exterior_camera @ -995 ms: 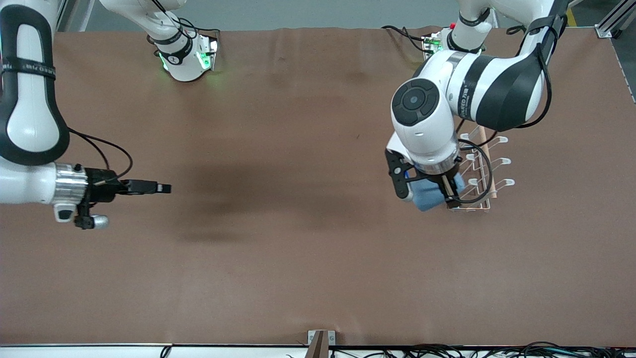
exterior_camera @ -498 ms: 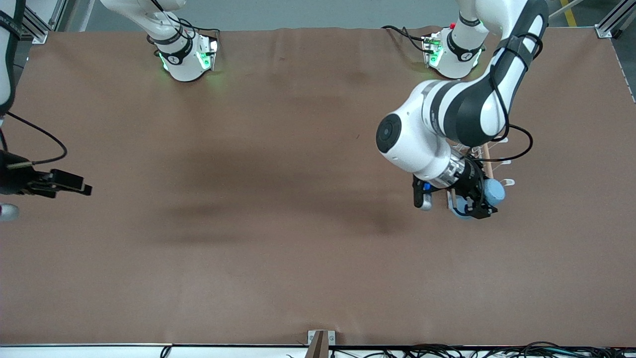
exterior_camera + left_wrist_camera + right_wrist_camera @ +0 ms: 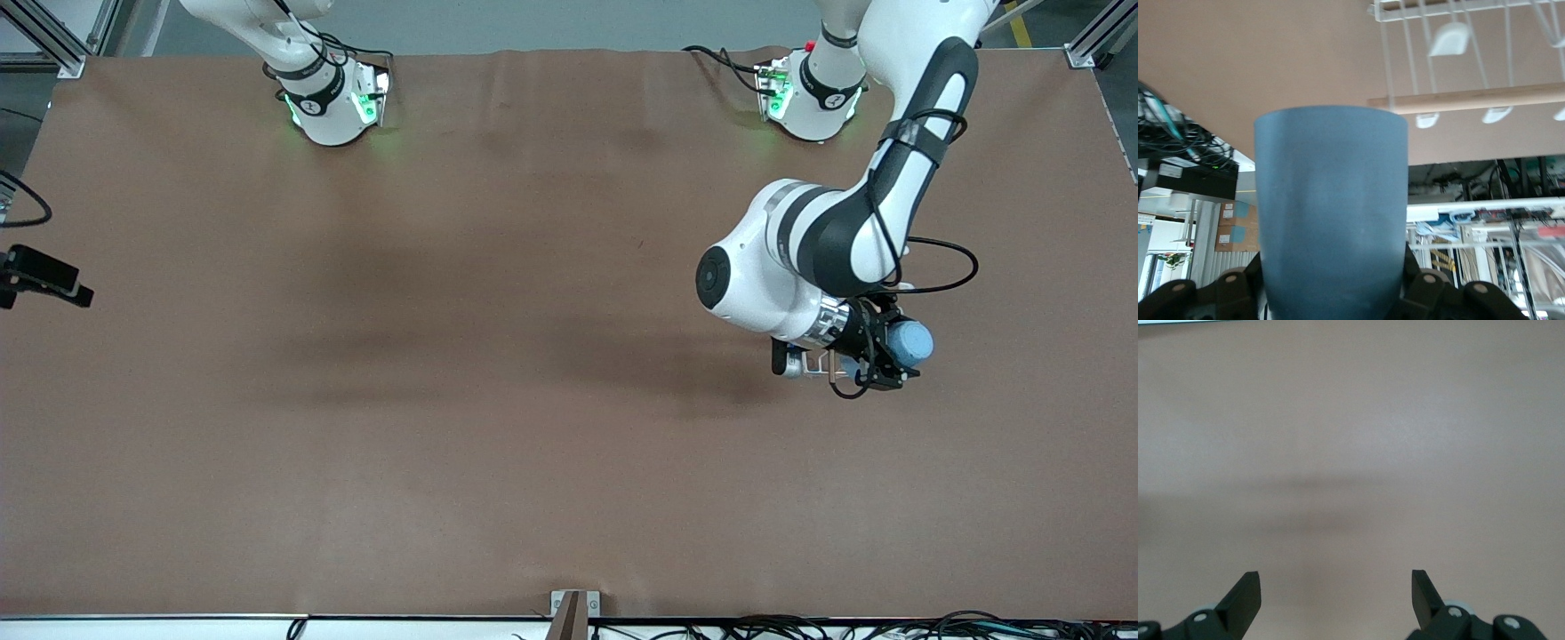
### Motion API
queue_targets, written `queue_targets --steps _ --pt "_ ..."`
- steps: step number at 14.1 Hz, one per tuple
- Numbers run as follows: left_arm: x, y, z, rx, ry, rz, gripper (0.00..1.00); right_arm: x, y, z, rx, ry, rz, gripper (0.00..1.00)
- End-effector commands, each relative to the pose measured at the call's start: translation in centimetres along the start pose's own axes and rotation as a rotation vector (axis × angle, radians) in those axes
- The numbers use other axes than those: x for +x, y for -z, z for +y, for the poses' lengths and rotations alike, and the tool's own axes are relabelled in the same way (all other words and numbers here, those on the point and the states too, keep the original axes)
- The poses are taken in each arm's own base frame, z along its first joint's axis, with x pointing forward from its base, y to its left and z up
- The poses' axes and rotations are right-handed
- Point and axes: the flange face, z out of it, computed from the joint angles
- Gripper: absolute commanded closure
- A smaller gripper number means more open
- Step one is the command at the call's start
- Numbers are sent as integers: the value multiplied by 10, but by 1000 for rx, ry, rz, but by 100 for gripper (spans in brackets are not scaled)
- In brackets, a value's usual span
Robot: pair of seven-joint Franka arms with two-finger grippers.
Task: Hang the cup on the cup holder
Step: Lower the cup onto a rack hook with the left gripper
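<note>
The light blue cup (image 3: 910, 342) (image 3: 1331, 227) hangs short of the cup holder's looped wires and would drop if I opened now, so my left gripper should lower it about 7 cm and move it about 6 cm across toward them before letting go.
My left gripper (image 3: 889, 357) is shut on the light blue cup (image 3: 910, 342) and holds it upside down in the air over the cup holder. In the front view the left arm hides almost all of the holder. In the left wrist view the cup (image 3: 1331, 227) fills the middle between my fingers. The white wire cup holder (image 3: 1405, 63), with its wooden rod (image 3: 1471, 103) and looped prongs, shows past the cup's rim. My right gripper (image 3: 44, 277) is open and empty over the table's edge at the right arm's end. Its fingers (image 3: 1245, 600) frame bare brown table.
A brown mat (image 3: 498, 400) covers the table. The two arm bases (image 3: 333, 102) stand along its edge farthest from the front camera. A small bracket (image 3: 573, 609) sits at the table's edge nearest the front camera.
My left gripper has swung the cup over the holder toward the left arm's end of the table and turned it. My right arm has pulled back to the table's edge.
</note>
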Motion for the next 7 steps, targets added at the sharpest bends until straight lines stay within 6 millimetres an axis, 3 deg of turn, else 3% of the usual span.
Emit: queue_targets --steps 1,4,7 --pt "9 7 15 6 -43 -57 85 -47 -9 7 -18 -17 31 1" --pt "27 15 25 -1 -33 -89 87 -55 -13 9 -38 -15 19 1" --pt "45 12 35 0 -16 -114 87 -53 15 9 -44 -19 59 1"
